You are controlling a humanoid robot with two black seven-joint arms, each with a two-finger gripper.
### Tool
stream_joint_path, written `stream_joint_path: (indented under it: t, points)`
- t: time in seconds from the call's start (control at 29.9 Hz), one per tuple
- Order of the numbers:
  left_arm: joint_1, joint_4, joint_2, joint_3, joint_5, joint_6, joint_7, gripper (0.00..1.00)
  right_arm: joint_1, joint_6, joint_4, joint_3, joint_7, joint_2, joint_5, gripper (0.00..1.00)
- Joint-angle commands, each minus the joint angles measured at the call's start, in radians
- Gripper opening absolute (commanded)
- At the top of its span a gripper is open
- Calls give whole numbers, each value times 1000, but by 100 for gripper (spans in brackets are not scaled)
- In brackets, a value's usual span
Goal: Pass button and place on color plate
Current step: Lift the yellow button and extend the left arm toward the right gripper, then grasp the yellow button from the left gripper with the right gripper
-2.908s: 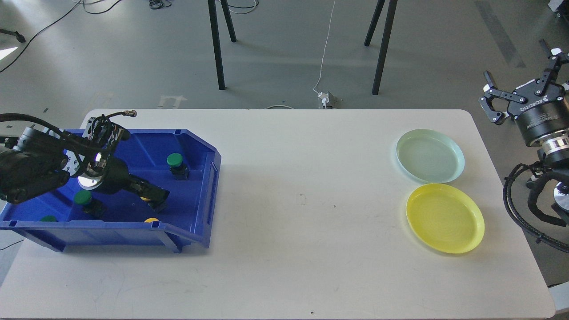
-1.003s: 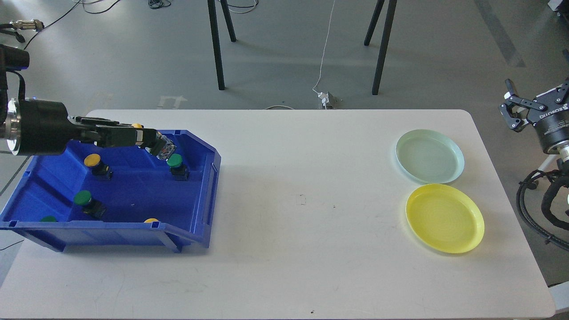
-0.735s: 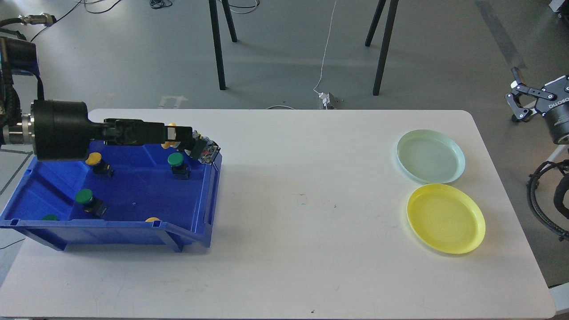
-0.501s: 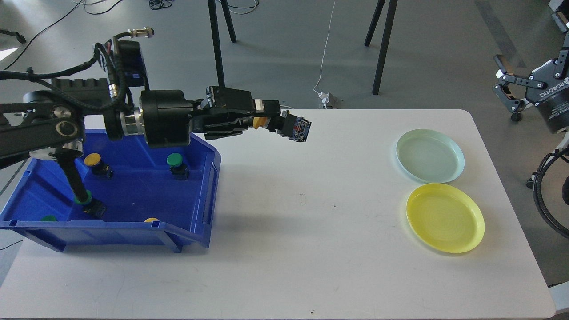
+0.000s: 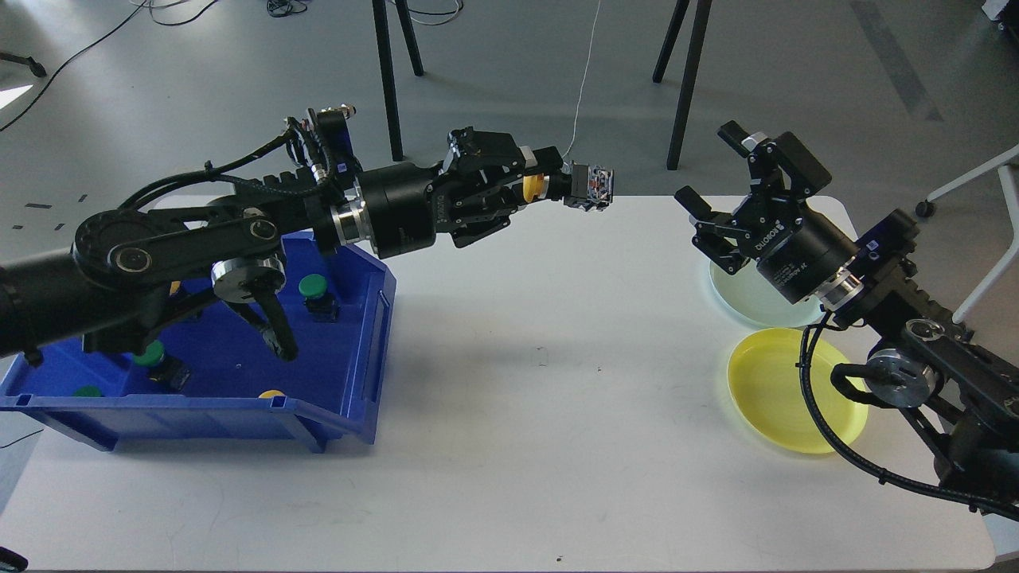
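The left gripper's fingers cover the yellow cap, so the right gripper needs to grab the yellow button by its black switch body next.
My left gripper is shut on a yellow button, whose black switch body sticks out to the right. It holds the button high above the table's far middle. My right gripper is open and empty, to the right of the button and facing it, with a gap between them. The yellow plate lies at the right of the table, partly behind my right arm. The pale green plate lies just behind it, mostly hidden by my right wrist.
A blue bin stands on the table's left with several green and yellow buttons in it, partly hidden by my left arm. Black stand legs stand on the floor beyond the table.
My left gripper lifted the yellow button out of the bin and carried it right to the table's far middle. My right arm swung in from the right edge toward it, jaws open.
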Motion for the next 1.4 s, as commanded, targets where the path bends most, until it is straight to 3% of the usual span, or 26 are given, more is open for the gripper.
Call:
stream_joint_path:
  t: [0.0, 1.37]
  points:
    - [2, 4, -1, -1, -27, 1, 0, 10, -18, -7, 7, 1, 0, 72, -4, 99]
    - [2, 42, -13, -10, -30, -65, 0, 11, 64, -22, 55, -108, 0, 146, -4, 97]
